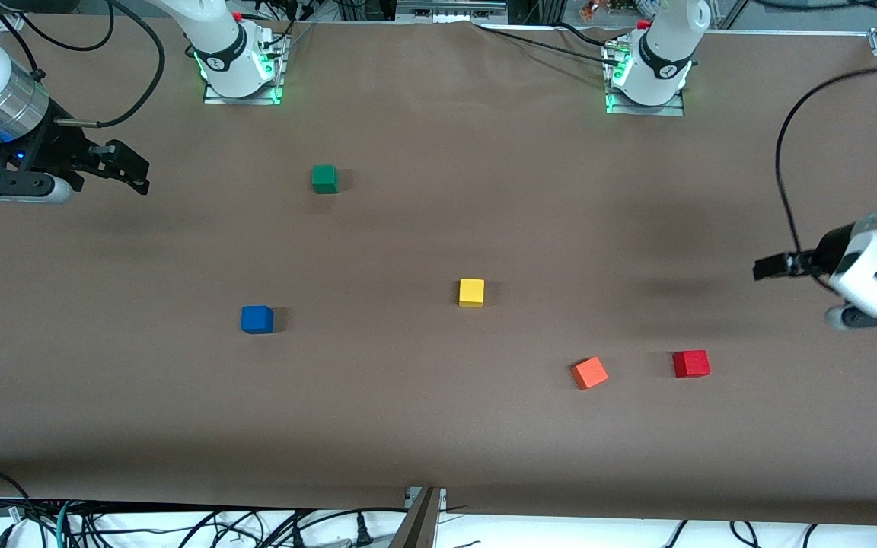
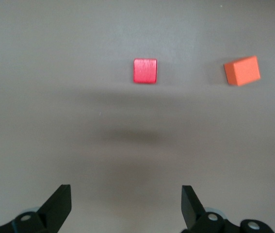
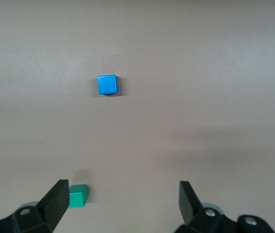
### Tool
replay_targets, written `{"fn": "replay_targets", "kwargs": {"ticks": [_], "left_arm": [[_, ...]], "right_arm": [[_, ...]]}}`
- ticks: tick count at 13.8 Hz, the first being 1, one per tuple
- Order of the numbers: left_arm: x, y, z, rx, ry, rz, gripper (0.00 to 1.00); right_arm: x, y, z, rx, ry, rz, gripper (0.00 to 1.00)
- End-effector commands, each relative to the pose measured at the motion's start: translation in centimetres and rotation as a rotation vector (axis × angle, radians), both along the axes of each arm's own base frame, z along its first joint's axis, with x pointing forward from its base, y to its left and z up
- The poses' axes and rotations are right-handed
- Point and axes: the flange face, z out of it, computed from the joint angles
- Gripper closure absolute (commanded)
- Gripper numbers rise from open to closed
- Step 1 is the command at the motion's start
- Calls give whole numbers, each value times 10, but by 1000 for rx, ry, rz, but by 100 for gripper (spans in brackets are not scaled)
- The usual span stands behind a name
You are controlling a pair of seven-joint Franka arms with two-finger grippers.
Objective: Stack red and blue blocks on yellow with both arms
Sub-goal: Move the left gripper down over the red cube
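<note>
Next, my left gripper takes hold of the red cube (image 1: 690,364) by its two opposite sides to stack it on the yellow cube (image 1: 471,292).
The yellow cube (image 1: 471,292) sits near the middle of the table. The blue cube (image 1: 256,319) lies toward the right arm's end and also shows in the right wrist view (image 3: 107,84). The red cube (image 1: 690,364) lies toward the left arm's end, nearer the front camera than the yellow one, and also shows in the left wrist view (image 2: 145,71). My left gripper (image 1: 770,266) (image 2: 126,204) is open and empty, up over bare table at the left arm's end. My right gripper (image 1: 134,171) (image 3: 122,201) is open and empty, up over bare table at the right arm's end.
An orange cube (image 1: 589,373) (image 2: 242,71) lies beside the red cube, toward the yellow one. A green cube (image 1: 324,179) (image 3: 77,195) sits farther from the front camera, toward the right arm's base. Brown table cover (image 1: 438,426) throughout.
</note>
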Motion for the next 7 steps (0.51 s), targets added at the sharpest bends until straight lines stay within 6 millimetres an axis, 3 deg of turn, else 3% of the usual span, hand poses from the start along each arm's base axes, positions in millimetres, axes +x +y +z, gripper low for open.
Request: {"fn": "replay_targets", "kwargs": {"ticks": [1,3,7], "left_arm": [[26,-2,-49,-16,-12,-20,0],[40,-4,-90,-10,-28,-28,0],[47,-7,-167,-19,-62,-31,0]], "right_arm": [[-2,4,5,18,-9,-9,0],[-2,4,5,18,-9,-9,0],[6,4,5,24,-52,-29,0]]}}
